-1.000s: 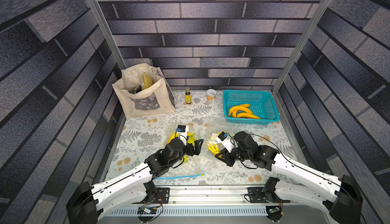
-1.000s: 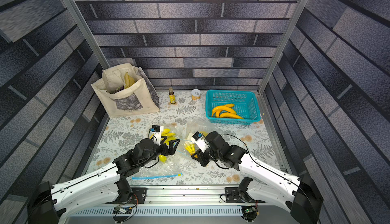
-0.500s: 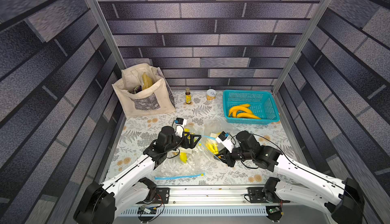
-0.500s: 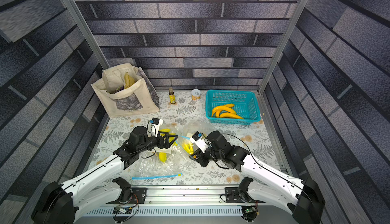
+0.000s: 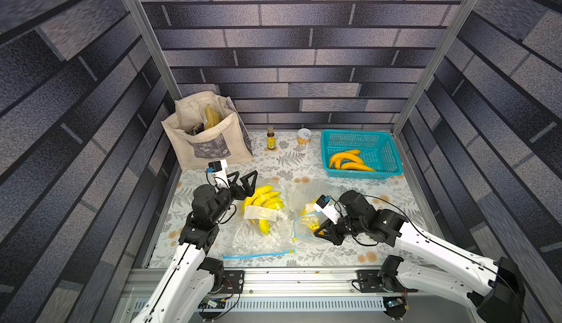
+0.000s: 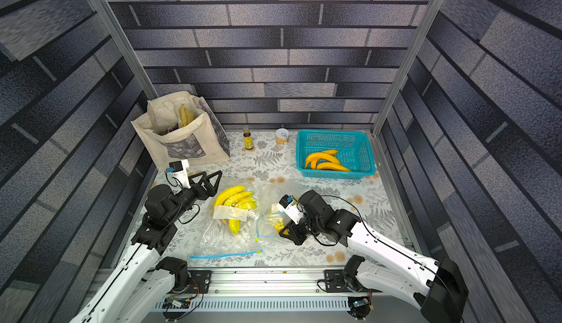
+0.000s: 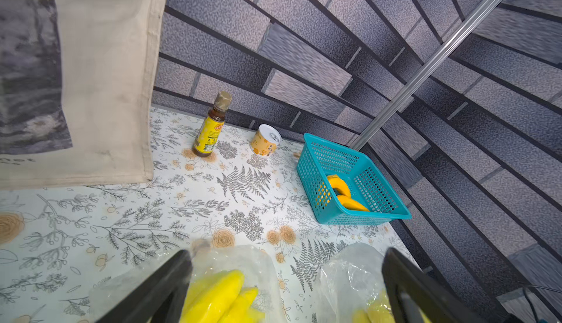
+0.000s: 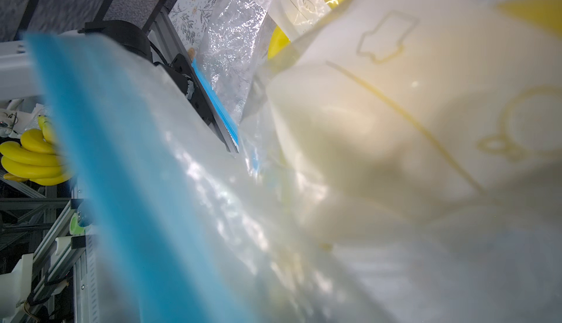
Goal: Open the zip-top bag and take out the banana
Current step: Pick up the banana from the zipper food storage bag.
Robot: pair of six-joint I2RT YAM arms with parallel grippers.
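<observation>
The left gripper next grabs the right gripper's zip-top bag by its far end, opposite the blue zip, leaving its opening free for removing the banana.
Two clear zip-top bags lie mid-table, each with yellow bananas inside. The left bag (image 5: 261, 236) holds a banana bunch (image 5: 264, 198) under a white label, and its blue zip (image 5: 258, 254) faces the front rail. My left gripper (image 5: 243, 181) hangs open just beyond that bunch, touching nothing; in the left wrist view the gripper (image 7: 287, 257) straddles both bags' far ends. My right gripper (image 5: 319, 232) is shut on the mouth edge of the right zip-top bag (image 5: 310, 190), whose bananas (image 5: 310, 221) show through. That bag's plastic (image 8: 304, 215) and blue zip strip (image 8: 121, 184) hide the right jaws.
A teal basket (image 5: 392, 154) with orange-yellow bananas stands at the back right. A cloth tote (image 5: 209, 142) stands at the back left, close behind my left gripper. A small bottle (image 5: 271, 138) and a can (image 5: 304, 136) stand by the back wall.
My left arm has lifted off the left bag's bananas and drawn back toward the tote, gripper open throughout. The right arm has hardly moved and keeps its hold.
</observation>
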